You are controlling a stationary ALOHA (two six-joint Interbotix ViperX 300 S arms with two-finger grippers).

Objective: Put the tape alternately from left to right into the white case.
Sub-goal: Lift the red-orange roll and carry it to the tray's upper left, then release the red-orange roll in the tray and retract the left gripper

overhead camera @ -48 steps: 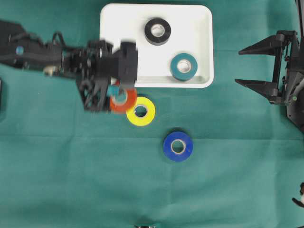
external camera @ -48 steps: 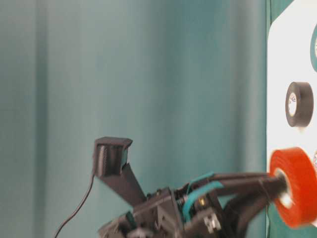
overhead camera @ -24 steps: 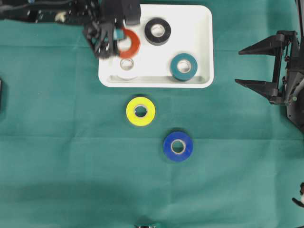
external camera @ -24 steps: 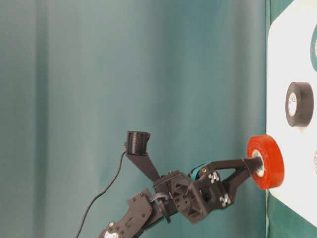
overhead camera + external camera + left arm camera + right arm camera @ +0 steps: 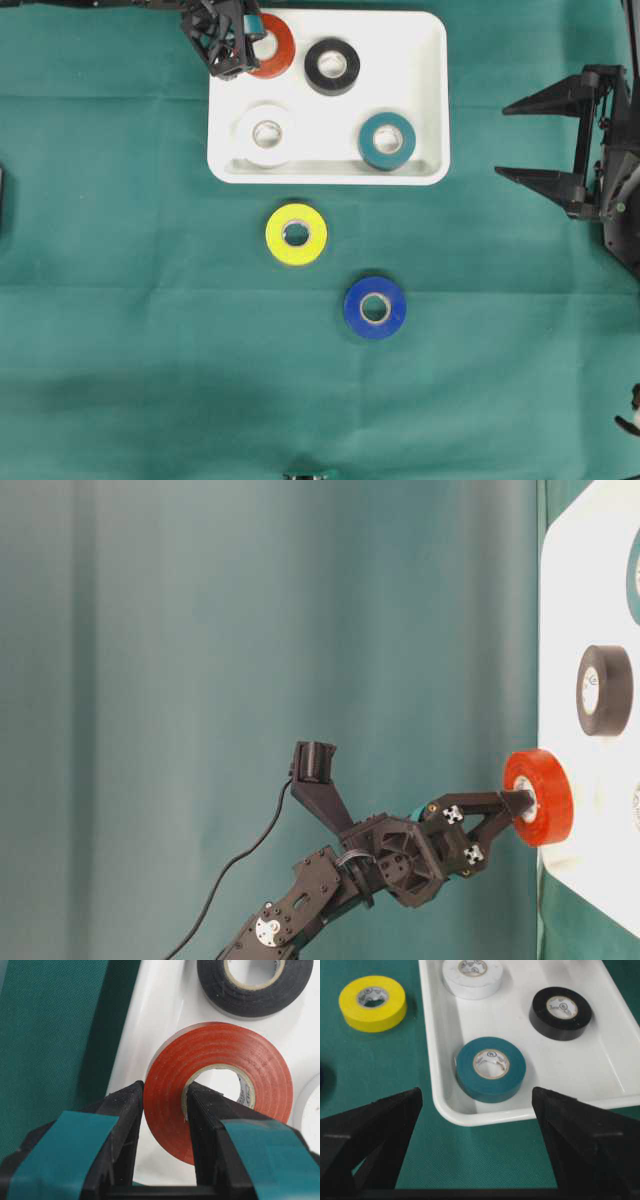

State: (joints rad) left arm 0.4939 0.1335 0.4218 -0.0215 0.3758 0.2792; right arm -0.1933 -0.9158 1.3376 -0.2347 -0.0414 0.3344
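Observation:
My left gripper should release the red-orange tape now, because the tape is inside the case's corner beside the black roll (image 5: 332, 66).
My left gripper (image 5: 243, 35) (image 5: 164, 1102) is shut on the red-orange tape (image 5: 274, 45) (image 5: 220, 1085) (image 5: 540, 796), one finger outside the roll and one in its core, over the far left corner of the white case (image 5: 425, 100) (image 5: 450, 1110). In the case lie a black roll (image 5: 332, 66) (image 5: 560, 1012), a white roll (image 5: 267, 134) (image 5: 473, 976) and a teal roll (image 5: 387, 140) (image 5: 491, 1068). A yellow roll (image 5: 296, 234) (image 5: 372, 1003) and a blue roll (image 5: 375, 308) lie on the cloth in front of the case. My right gripper (image 5: 540, 137) (image 5: 477, 1110) stands open right of the case, holding nothing.
The green cloth (image 5: 150, 330) covers the whole table. The left arm (image 5: 340, 890) stretches along the far left edge toward the case. A dark object (image 5: 305, 475) shows at the near edge of the overhead view.
My left gripper has carried the red-orange roll from the cloth beside the yellow roll up over the case to its far left corner. The right arm has not moved.

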